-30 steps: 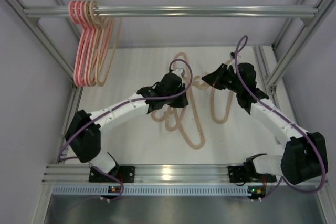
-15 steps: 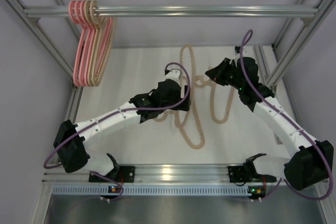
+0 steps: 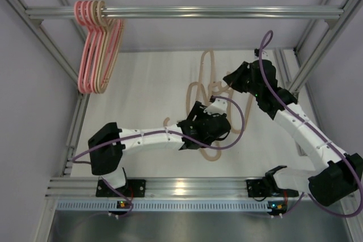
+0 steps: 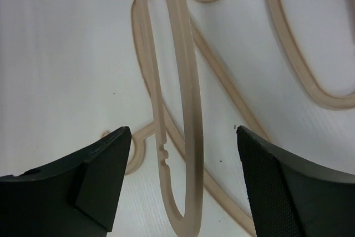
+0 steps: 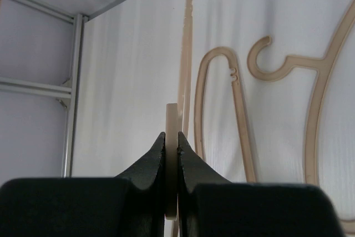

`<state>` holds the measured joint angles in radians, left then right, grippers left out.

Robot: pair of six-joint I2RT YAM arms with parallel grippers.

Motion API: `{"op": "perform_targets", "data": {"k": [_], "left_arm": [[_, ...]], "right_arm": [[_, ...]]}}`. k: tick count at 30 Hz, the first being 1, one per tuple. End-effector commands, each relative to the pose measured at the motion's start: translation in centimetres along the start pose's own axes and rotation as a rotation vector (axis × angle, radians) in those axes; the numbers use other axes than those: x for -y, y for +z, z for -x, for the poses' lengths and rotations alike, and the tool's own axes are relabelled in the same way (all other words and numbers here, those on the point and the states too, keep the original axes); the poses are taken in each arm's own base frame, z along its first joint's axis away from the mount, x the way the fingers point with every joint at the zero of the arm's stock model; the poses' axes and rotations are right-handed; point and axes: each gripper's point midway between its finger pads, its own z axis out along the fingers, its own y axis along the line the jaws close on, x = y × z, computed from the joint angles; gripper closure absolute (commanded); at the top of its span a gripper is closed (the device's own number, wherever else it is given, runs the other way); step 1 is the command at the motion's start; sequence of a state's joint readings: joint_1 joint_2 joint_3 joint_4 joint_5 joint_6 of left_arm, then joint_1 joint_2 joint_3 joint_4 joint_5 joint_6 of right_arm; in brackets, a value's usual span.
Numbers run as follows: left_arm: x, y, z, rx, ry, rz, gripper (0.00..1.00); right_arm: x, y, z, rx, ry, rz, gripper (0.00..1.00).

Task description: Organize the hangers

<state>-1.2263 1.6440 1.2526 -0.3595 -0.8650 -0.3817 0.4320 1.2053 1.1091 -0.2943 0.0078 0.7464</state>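
The beige hanger would stay in my right gripper if I lifted my left gripper now, because its loop hangs untouched between my left gripper's spread fingers.
Several pink and beige hangers hang bunched at the left end of the silver bar. My right gripper is shut on the edge of one beige hanger, which stands on edge above the table. That hanger's narrow lower loop hangs between the wide-open jaws of my left gripper, touching neither finger. More beige hangers lie flat and apart on the white table under both arms.
Aluminium frame posts rise at the left and right of the white table. A rail runs along the near edge by the arm bases. Purple cables loop off both arms.
My left gripper opened and swung right and nearer, from beside the hanger to under its lower end. The right gripper stayed shut and turned the beige hanger more upright.
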Motion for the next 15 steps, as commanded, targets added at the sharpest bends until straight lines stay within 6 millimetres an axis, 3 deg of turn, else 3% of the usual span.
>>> {"op": "perform_targets", "data": {"k": [1, 6, 10, 11, 12, 13, 15], "left_arm": [[-1.7, 0.4, 1.1, 0.072, 0.052, 0.175, 0.21], [-1.6, 1.1, -0.4, 0.060, 0.086, 0.207, 0.35], [-1.5, 1.2, -1.0, 0.049, 0.092, 0.205, 0.71], [-1.5, 1.2, -1.1, 0.048, 0.091, 0.202, 0.87], [-1.6, 1.0, -1.1, 0.048, 0.087, 0.195, 0.95], [-1.9, 0.7, -0.9, 0.051, 0.077, 0.188, 1.00], [-2.1, 0.4, -0.7, 0.055, 0.070, 0.183, 1.00]], "right_arm": [[-2.5, -1.5, 2.6, 0.072, 0.015, 0.042, 1.00], [-2.6, -1.6, 2.5, 0.069, 0.021, 0.044, 1.00], [-2.5, -1.5, 2.5, 0.069, 0.021, 0.042, 1.00], [-2.5, -1.5, 2.5, 0.070, 0.021, 0.041, 1.00], [-2.3, -1.5, 2.4, 0.070, 0.020, 0.037, 1.00], [-2.3, -1.5, 2.4, 0.072, 0.020, 0.034, 0.98], [-2.2, -1.5, 2.3, 0.070, 0.017, 0.034, 0.89]]}}
